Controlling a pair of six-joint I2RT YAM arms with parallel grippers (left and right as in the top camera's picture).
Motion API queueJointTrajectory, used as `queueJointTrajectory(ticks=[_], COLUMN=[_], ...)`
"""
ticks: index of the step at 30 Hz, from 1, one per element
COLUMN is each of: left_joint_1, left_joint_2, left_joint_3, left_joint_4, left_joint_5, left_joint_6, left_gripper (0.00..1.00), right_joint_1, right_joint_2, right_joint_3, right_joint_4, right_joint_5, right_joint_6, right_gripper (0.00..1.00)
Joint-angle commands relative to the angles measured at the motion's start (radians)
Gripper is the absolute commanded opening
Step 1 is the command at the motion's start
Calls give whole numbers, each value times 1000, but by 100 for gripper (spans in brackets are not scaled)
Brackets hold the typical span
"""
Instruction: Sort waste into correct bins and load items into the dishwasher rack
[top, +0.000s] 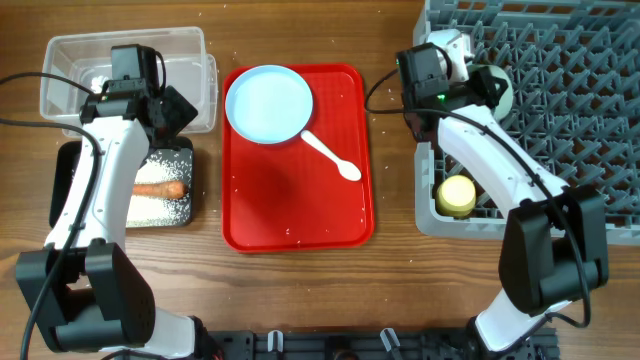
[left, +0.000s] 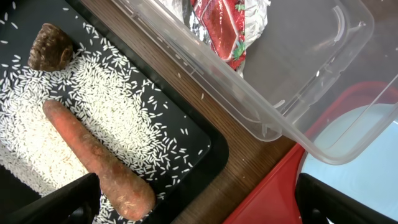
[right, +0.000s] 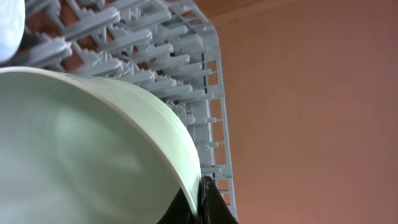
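The pale green bowl is close over the rack's wires, inside the rack's edge, and would land. It is now time for my right gripper to release it.
My right gripper is shut on the rim of the pale green bowl, holding it over the grey dishwasher rack; the fingers pinch the rim in the right wrist view. A yellow cup sits in the rack's front left corner. My left gripper is open and empty over the edge of the black tray, which holds rice grains, the orange-brown stick and a brown lump. The clear tub holds a red wrapper. The blue plate and white spoon lie on the red tray.
The red tray lies on the wooden table between the bins and the rack. A pale blue edge shows in the rack beside the green bowl; I cannot tell what it is. A few rice grains lie scattered on the wooden table.
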Motion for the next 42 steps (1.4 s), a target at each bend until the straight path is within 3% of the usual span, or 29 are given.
queueJointTrajectory(ticks=[1, 13, 18, 24, 29, 31, 37, 42], left_joint_1=[8, 8, 8, 8, 8, 8, 8, 8], left_joint_2=[6, 6, 6, 6, 6, 6, 6, 6], left_joint_3=[-5, -5, -5, -5, -5, -5, -5, -5], left_joint_4=[0, 0, 0, 0, 0, 0, 0, 0], left_joint_5=[-13, -13, -13, -13, -13, -13, -13, -13], left_joint_6=[-10, -10, -9, -10, -10, -10, -10, -10], left_gripper=[100, 100, 100, 100, 100, 100, 100, 100], right_joint_1=[7, 37, 84, 158, 194, 202, 204, 230], right_joint_2=[26, 26, 26, 26, 26, 25, -76, -253], right_joint_3=[-14, -14, -14, -14, -14, -11, 0, 0], right_joint_4=[-19, -50, -66, -62, -43, -19, -8, -27], right_joint_5=[-41, -71, -71, -71, -71, -75, -287, -505], right_joint_6=[1, -3, -47, -84, -78, -44, 83, 24], right_gripper=[4, 5, 34, 51, 76, 81, 82, 82])
